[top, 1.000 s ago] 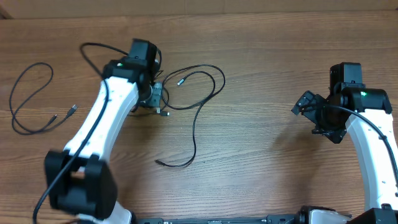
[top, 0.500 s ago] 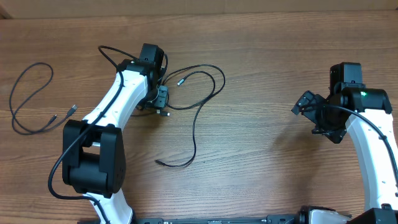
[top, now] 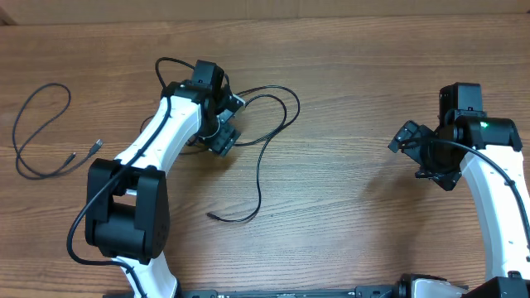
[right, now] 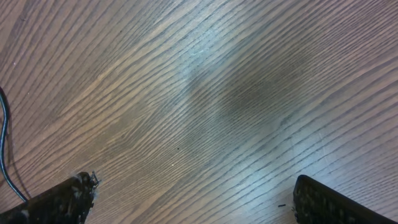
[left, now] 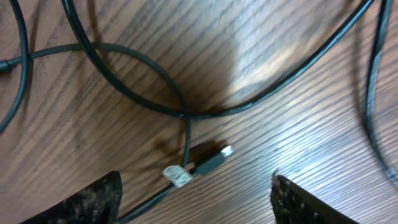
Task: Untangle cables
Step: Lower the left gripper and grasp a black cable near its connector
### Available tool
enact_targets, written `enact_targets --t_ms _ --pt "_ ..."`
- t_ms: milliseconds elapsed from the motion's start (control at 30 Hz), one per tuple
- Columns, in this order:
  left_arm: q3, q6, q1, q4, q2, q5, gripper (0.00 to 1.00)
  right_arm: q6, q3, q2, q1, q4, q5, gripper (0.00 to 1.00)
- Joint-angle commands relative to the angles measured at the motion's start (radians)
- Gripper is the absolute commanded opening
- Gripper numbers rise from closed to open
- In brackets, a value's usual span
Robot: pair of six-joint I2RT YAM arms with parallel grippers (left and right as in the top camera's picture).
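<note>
The white tag (left: pixel 177 175) is below my left gripper's fingers, so they would miss the tag if they closed now. My left gripper needs to lower before it closes on the tag.
Three cables lie on the wooden table. One thin black cable (top: pixel 263 153) loops right of my left gripper (top: pixel 228 122) and trails down to a free end (top: pixel 212 216). In the left wrist view its plug (left: pixel 213 160), with a small white tag (left: pixel 177 175), lies flat on the wood just ahead of my left gripper (left: pixel 196 208). That gripper is open and nothing is pinched. More of the cable (left: pixel 155 93) crosses itself above the plug. A second cable (top: pixel 40 132) lies apart at far left. My right gripper (top: pixel 416 149) hovers open over bare wood at the right.
The right wrist view shows only wood grain between the open fingers (right: pixel 59 200). The left arm's own thick black wire (top: pixel 170 66) arches above its wrist. The table's far edge (top: pixel 265 18) runs along the top.
My left gripper has opened and shifted down and to the right. The tagged plug still lies loose on the table. The right arm has not moved.
</note>
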Motion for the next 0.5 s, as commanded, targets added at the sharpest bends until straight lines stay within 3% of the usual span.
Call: enact_targets --t_ms 0,467 --pt "-0.011 0.115 0.020 0.015 0.029 -0.031 0.78 -0.008 0.021 -0.021 -0.003 0.009 0.002 1.00" --pt "-0.016 0.108 0.035 0.051 0.137 -0.005 0.74 -0.008 0.021 -0.021 -0.003 0.010 0.002 1.00"
